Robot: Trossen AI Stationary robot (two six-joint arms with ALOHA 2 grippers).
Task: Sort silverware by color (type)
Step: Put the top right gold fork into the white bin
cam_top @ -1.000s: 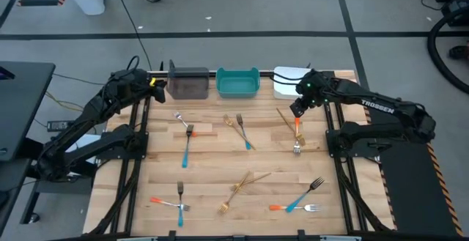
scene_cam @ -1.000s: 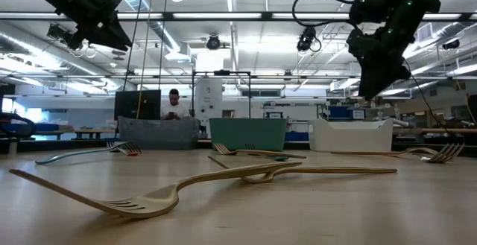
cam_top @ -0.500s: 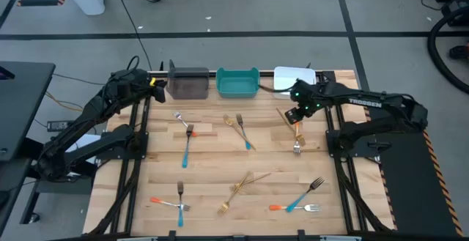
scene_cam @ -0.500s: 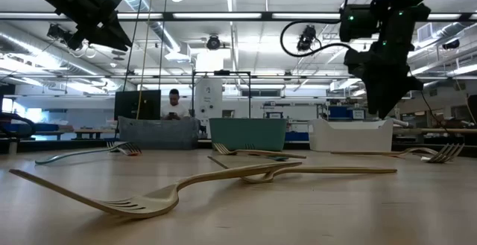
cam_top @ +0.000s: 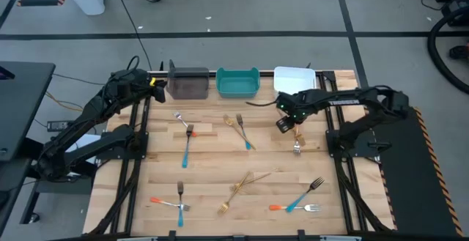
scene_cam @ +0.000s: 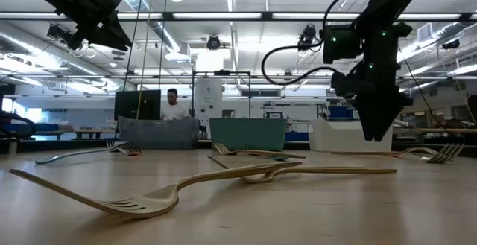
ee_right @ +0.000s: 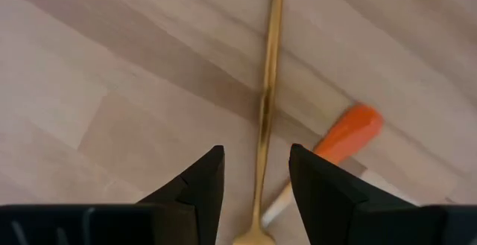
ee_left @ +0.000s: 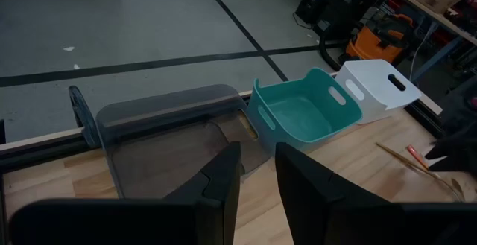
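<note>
It isn't time to close my right gripper yet: my fingers are above the gold fork's slim handle and would miss it, so I should first go lower.
My right gripper (cam_top: 283,124) hangs open just above the table's far right part, in front of the white bin (cam_top: 293,77). In the right wrist view its fingers (ee_right: 201,182) stand on either side of a gold fork's slim handle (ee_right: 270,88), above it and apart from it. An orange-handled fork (ee_right: 346,135) lies flat beside that gold fork, its tines (cam_top: 297,148) toward the near edge. More blue-handled, orange-handled and gold forks lie flat across the table. My left gripper (cam_top: 152,83) waits open, raised at the far left corner beside the grey bin (ee_left: 160,129).
Three bins stand along the far edge: grey (cam_top: 188,83), teal (cam_top: 237,83) and white. Two gold forks (cam_top: 238,186) cross near the table's middle. Blue and orange forks lie at the near right (cam_top: 299,199) and near left (cam_top: 176,201), others at the far left (cam_top: 187,147) and centre (cam_top: 240,130).
My right gripper has come down from beside the white bin and moved toward the table's left and near edge, ending low over the gold fork's handle. Nothing on the table has moved.
</note>
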